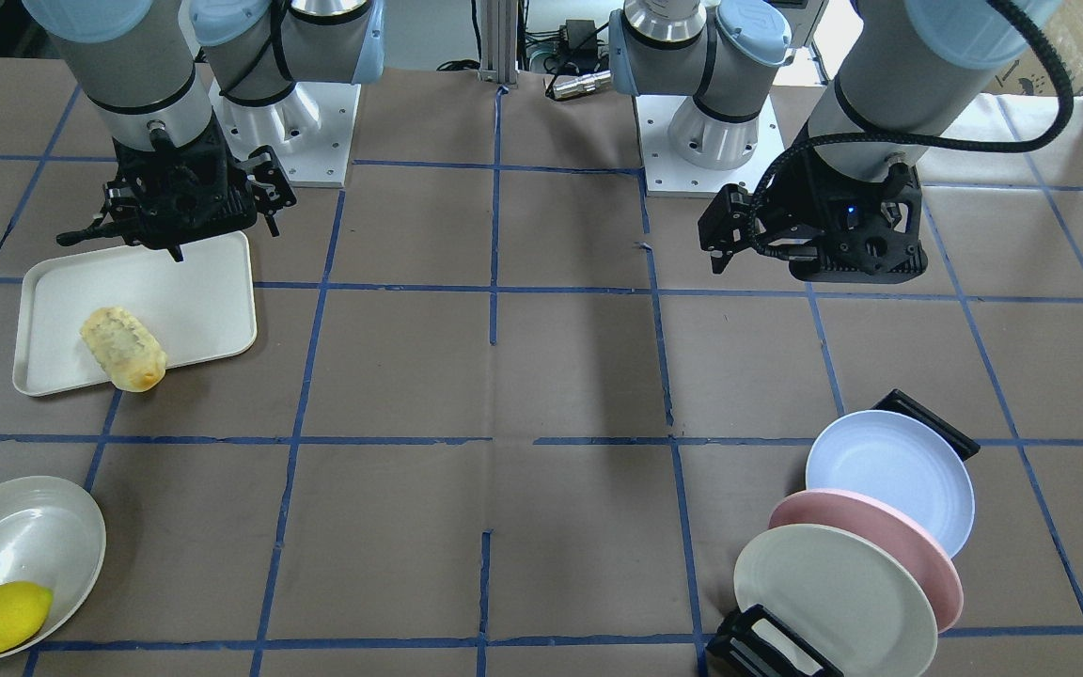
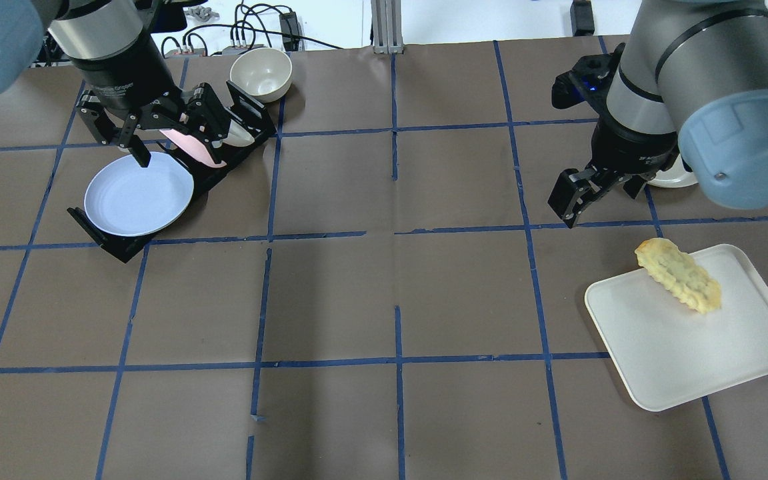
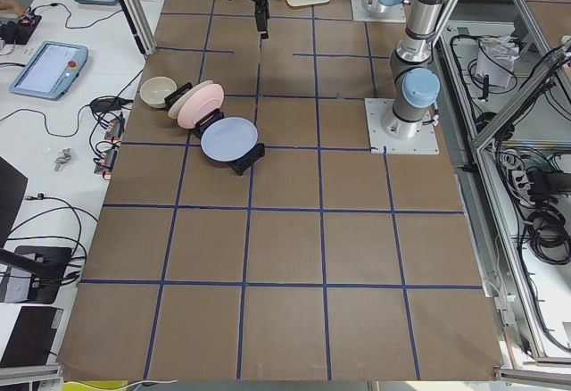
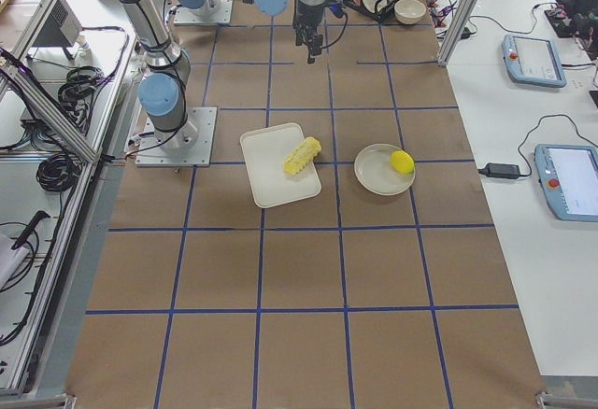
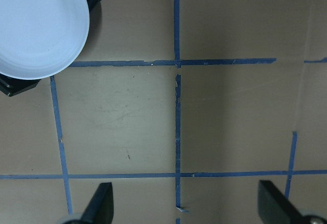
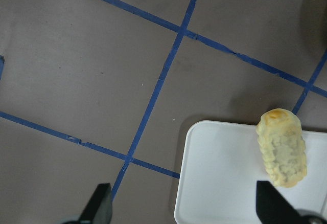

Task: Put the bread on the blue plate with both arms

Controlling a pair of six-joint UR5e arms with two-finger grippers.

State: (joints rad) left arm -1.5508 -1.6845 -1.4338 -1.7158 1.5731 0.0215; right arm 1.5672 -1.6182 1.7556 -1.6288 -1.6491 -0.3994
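Note:
The bread [image 1: 123,350] needs to go to the blue plate [image 1: 889,475], so my right gripper next needs to grab the bread around its middle.
The bread [image 1: 123,350] lies with one end over the rim of a white tray [image 1: 194,301]; it also shows in the overhead view [image 2: 679,275] and the right wrist view [image 6: 282,147]. The blue plate [image 1: 889,475] leans in a black rack [image 1: 936,423]; it shows in the overhead view [image 2: 137,195] and the left wrist view [image 5: 38,29]. My left gripper [image 2: 174,137] is open and empty, above the table beside the plate and rack. My right gripper [image 2: 597,190] is open and empty, above the table beside the tray's far corner.
A pink plate [image 1: 880,545] and a cream-white plate [image 1: 833,602] stand in the same rack. A white bowl [image 1: 20,555] holds a lemon [image 1: 1,618] near the tray. A small cream bowl [image 2: 261,72] stands beyond the rack. Blue tape lines cross the brown table.

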